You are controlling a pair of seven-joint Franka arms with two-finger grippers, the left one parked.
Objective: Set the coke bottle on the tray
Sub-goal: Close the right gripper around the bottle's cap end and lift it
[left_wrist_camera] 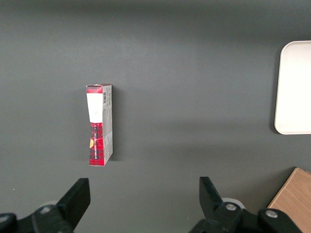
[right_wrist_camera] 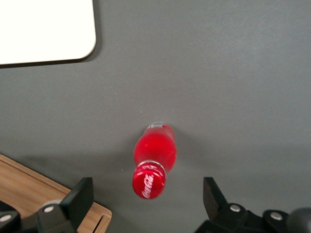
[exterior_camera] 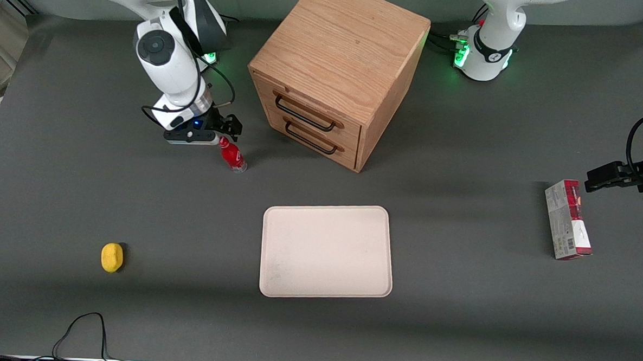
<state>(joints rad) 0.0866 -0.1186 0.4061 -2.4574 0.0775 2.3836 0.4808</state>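
Note:
The coke bottle's clear base should stay free to stand on the cream-white tray (exterior_camera: 326, 251), so my right gripper will grab the bottle by its cap end (exterior_camera: 223, 141) next.
The coke bottle (exterior_camera: 232, 155) is small and red with a red cap and clear base; it stands upright on the dark table near the wooden cabinet. My right gripper (exterior_camera: 223, 128) hangs just above its cap, fingers spread wide apart and holding nothing. In the right wrist view the bottle (right_wrist_camera: 154, 156) shows from above, its cap between the two open fingers (right_wrist_camera: 80, 196), touching neither; the gripper's midpoint (right_wrist_camera: 147, 198) is close to the cap. The cream-white tray (exterior_camera: 326, 251) lies flat, nearer the front camera than the bottle; a corner of it (right_wrist_camera: 43, 29) shows in the wrist view.
A wooden two-drawer cabinet (exterior_camera: 337, 67) stands beside the bottle; its edge (right_wrist_camera: 34, 187) shows in the wrist view. A yellow lemon-like object (exterior_camera: 112, 257) lies toward the working arm's end. A red-and-white carton (exterior_camera: 568, 219) lies toward the parked arm's end.

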